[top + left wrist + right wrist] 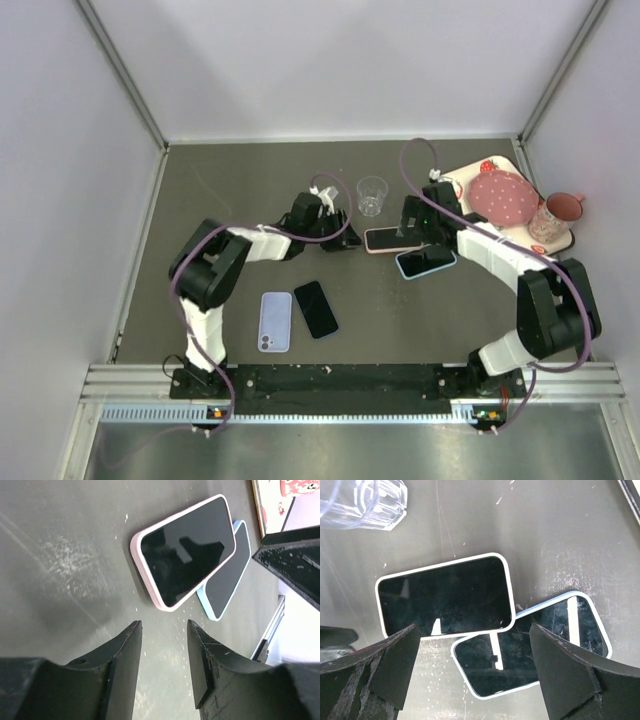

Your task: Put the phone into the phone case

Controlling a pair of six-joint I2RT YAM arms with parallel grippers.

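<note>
My left gripper should take hold of the lavender phone case by its side (pixel 290 322), so that its inside stays free.
A bare black phone (pixel 316 309) lies screen up near the front, right beside a lavender phone case (pixel 275 322). Further back lie a pink-cased phone (pixel 385 239) and a blue-cased phone (pixel 425 262), the pink one's corner overlapping the blue one. My left gripper (pixel 340 240) is open and empty, low over the table just left of the pink-cased phone (pixel 187 550); the blue-cased phone (pixel 230 575) lies in front of it and to the right. My right gripper (pixel 412 238) is open wide and empty above both cased phones, the pink (pixel 445 595) and the blue (pixel 535 645).
A clear glass (pixel 372 195) stands just behind the two grippers and shows in the right wrist view (pixel 365 502). A white tray (pixel 462 178) at the back right holds a pink dotted plate (pixel 503 197) and a pink mug (pixel 555 215). Grey walls enclose the table.
</note>
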